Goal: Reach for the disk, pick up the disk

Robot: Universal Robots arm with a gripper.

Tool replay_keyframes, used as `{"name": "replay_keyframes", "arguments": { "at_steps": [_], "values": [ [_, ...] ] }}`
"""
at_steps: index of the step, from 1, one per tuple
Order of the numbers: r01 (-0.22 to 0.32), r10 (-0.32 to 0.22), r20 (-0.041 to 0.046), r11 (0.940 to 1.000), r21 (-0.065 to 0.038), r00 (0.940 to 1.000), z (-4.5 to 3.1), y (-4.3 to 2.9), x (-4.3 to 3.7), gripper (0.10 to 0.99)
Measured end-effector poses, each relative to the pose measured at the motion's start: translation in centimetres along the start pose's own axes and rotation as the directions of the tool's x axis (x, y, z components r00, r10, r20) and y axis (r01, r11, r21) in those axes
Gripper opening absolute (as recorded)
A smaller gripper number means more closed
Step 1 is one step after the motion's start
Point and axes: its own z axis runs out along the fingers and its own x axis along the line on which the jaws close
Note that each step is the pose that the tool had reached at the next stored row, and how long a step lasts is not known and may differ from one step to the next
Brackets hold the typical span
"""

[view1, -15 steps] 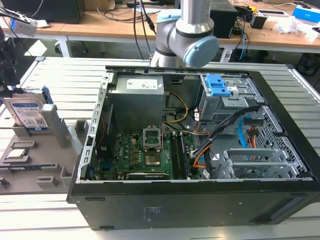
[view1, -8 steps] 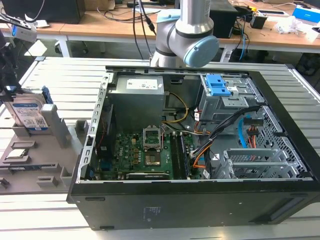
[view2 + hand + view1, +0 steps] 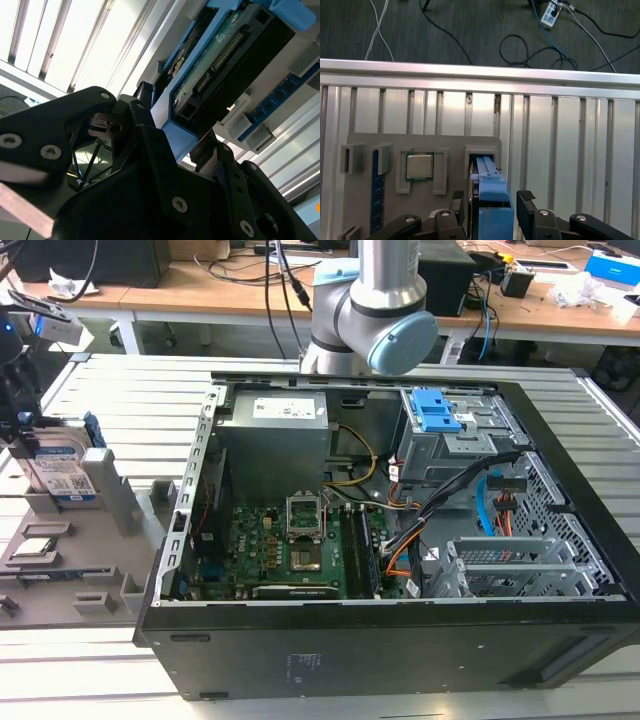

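Observation:
The sides of the holder's slot close in around the disk's ends. My gripper next needs to grab the disk above them, near the outer end of its blue upper edge [image 3: 494,200].
The disk [image 3: 60,472], silver-grey with a white-and-blue label and a blue frame, stands on edge in a slot of the grey holder [image 3: 110,502] at the exterior view's left. My gripper [image 3: 20,432] hangs right over it. In the first wrist view the disk's blue edge [image 3: 492,197] lies between the two black fingertips, and my gripper [image 3: 491,204] is open with a thin gap on each side. In the second wrist view my gripper [image 3: 175,131] also straddles the disk [image 3: 210,75], whose circuit-board face shows there.
An open black computer case [image 3: 420,640] takes up the middle of the slatted metal table [image 3: 120,390]. The grey fixture plate [image 3: 455,145] also carries a square chip [image 3: 419,166] and a blue strip [image 3: 375,190]. Cables lie on the floor [image 3: 530,45] past the table edge.

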Motion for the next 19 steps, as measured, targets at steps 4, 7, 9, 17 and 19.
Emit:
{"name": "replay_keyframes", "arguments": {
  "at_steps": [4,7,9,17,19],
  "values": [
    [0.000,0.000,-0.0010,1.0000,0.000,1.0000,0.06,-0.04,-0.01,0.541],
    [0.000,0.000,-0.0011,1.0000,0.000,1.0000,0.06,-0.07,0.00,0.529],
    [0.000,0.000,-0.0012,1.0000,0.000,1.0000,0.05,-0.08,0.00,0.463],
    [0.000,0.000,-0.0011,1.0000,0.000,1.0000,0.05,-0.13,0.00,0.369],
    [0.000,0.000,-0.0010,1.0000,0.000,1.0000,0.05,-0.14,0.00,0.369]
  ]
}}
